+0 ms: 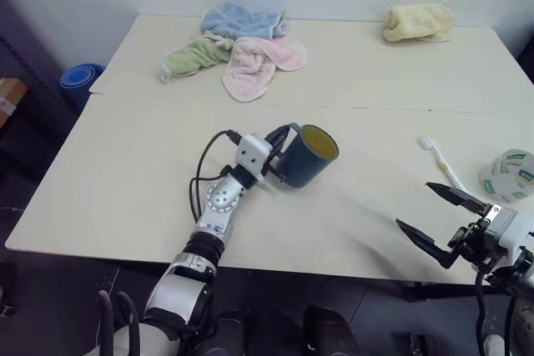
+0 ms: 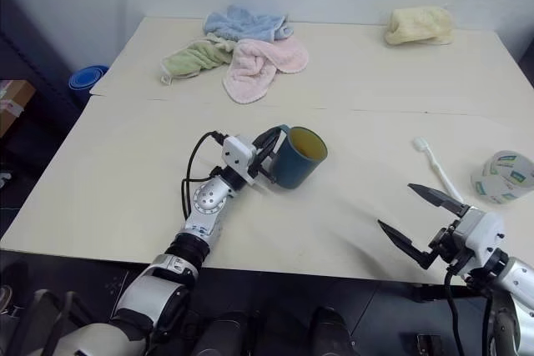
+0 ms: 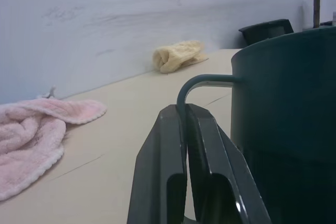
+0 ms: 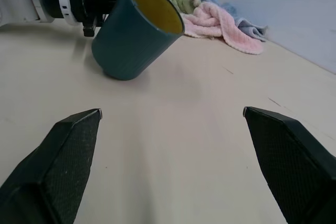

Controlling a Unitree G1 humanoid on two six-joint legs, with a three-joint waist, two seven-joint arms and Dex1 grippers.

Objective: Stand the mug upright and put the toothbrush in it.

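The toothbrush is a long, slim stick (image 1: 443, 160) lying flat, so the robot's right gripper should next hold the middle of its handle (image 1: 451, 174) to keep the toothbrush balanced.
The dark teal mug (image 1: 304, 158) with a yellowish inside stands tilted near the table's middle, its mouth leaning toward the right and its base edge on the table. My left gripper (image 1: 279, 156) is shut on the mug's handle (image 3: 202, 83). The white toothbrush (image 1: 442, 164) lies flat on the table at the right, head toward the far side. My right gripper (image 1: 430, 210) is open near the front right edge, short of the toothbrush, holding nothing. In the right wrist view its fingers (image 4: 68, 150) frame the tilted mug (image 4: 137, 30).
A pile of pink, green and blue cloths (image 1: 242, 52) lies at the back middle. A yellow cloth (image 1: 417, 22) sits at the back right. A tape roll (image 1: 507, 174) lies right of the toothbrush. A blue object (image 1: 79, 78) sits on the floor at the left.
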